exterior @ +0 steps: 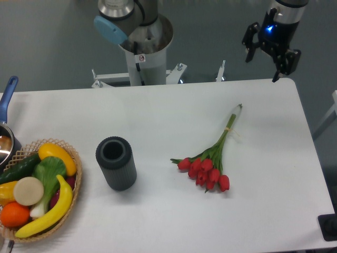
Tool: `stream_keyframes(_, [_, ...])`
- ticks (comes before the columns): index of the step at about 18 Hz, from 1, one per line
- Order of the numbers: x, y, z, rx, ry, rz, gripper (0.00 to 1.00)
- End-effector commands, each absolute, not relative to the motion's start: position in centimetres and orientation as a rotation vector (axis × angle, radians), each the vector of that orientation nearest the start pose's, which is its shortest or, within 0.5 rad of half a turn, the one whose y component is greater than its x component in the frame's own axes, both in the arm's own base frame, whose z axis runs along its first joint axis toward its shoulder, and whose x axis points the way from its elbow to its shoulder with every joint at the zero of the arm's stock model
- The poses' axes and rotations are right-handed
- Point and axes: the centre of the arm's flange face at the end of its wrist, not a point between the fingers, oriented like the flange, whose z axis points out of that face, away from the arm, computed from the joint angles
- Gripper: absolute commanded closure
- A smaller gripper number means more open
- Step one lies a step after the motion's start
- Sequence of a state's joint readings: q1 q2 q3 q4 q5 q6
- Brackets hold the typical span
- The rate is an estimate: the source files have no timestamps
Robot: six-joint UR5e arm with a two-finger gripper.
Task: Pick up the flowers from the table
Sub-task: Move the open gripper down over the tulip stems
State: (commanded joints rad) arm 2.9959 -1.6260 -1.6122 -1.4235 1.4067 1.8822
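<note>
The robot's gripper next needs to grab the flowers by their green stems to pick up the flowers from the table.
The flowers, a bunch of red tulip buds on thin green stems tied with a pale band, lie flat on the white table, right of centre, buds toward the front and stem ends pointing to the back right. My gripper hangs above the table's back right corner, well behind and to the right of the flowers. Its two dark fingers are spread apart and hold nothing.
A dark grey ribbed cylinder vase stands left of the flowers. A wicker basket of fruit and vegetables sits at the front left edge. A pot with a blue handle is at the far left. The arm's base stands behind the table.
</note>
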Motion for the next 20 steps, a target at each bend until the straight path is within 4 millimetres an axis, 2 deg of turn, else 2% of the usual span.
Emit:
stream_keyframes(5, [-49.2,22.5,45.2,-2.874,0.686,0.111,0.0])
stream_keyframes(10, [-48.5,23.1,42.7,-2.851,0.608,0.077,0.0])
stream_keyframes(15, [-47.3,23.7,38.8,-2.873,0.455,0.07,0.0])
stream_keyframes(20, [-47.2,27.3,35.2,-2.883,0.392,-0.016,0.0])
